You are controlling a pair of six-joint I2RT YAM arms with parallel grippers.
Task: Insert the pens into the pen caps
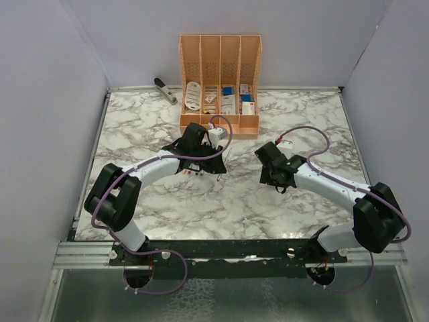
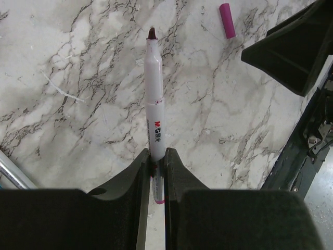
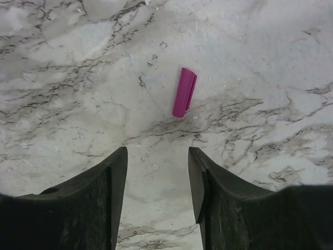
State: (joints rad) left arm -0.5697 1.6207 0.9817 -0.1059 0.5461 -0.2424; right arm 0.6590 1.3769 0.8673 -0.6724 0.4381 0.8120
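Note:
My right gripper reaches the magenta pen cap (image 3: 184, 92) next and grabs its sides, since this leaves its open end free to insert the pen's tip.
My left gripper (image 2: 157, 153) is shut on a white pen (image 2: 154, 104). The pen sticks out ahead of the jaws over the marble, its dark magenta tip (image 2: 151, 34) bare. A magenta pen cap (image 3: 184, 92) lies flat on the marble just ahead of my right gripper (image 3: 157, 156), which is open with nothing between its fingers. The same cap (image 2: 227, 21) shows at the top of the left wrist view, beyond the pen tip and to its right. In the top view the two grippers face each other mid-table, left (image 1: 216, 159) and right (image 1: 266, 164).
An orange organizer (image 1: 220, 80) with white stationery stands at the back centre. A grey stapler (image 1: 165, 89) lies to its left. Tiny red and yellow bits (image 1: 194, 172) show under the left wrist, too small to identify. White walls close in the marble table (image 1: 134, 134).

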